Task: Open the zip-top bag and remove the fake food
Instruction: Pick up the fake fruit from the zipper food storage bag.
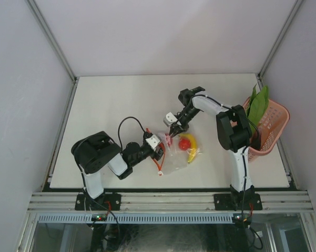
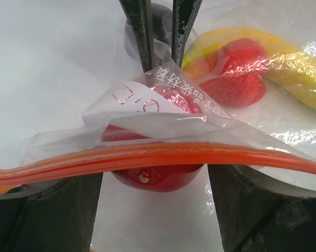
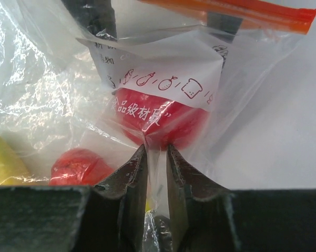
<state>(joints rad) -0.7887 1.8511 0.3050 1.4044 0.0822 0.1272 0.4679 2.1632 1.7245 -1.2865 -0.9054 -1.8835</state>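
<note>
My left gripper is going to grab the red round fruit (image 2: 158, 181) next. It needs to hold the fruit by its opposite sides through the bag's opening, to take it out and hand it over.
The zip-top bag (image 1: 174, 156) lies on the table between my two grippers, clear and crinkly. Its orange zipper strip (image 2: 158, 152) runs across both fingers of my left gripper (image 2: 155, 181). That gripper is open wide around the bag's mouth, and a red round fruit (image 2: 158, 181) sits inside the bag between its fingers. My right gripper (image 3: 156, 149) is shut on a fold of the bag's film, just in front of the same red fruit (image 3: 158, 118). Deeper in the bag lie a second red piece (image 2: 236, 73) and a yellow banana (image 2: 299, 68).
A pink lattice basket (image 1: 273, 128) stands at the right edge of the table with a green leafy vegetable (image 1: 258, 105) sticking out of it. The right arm (image 1: 231, 126) reaches leftward from beside it. Grey walls close in the table on three sides.
</note>
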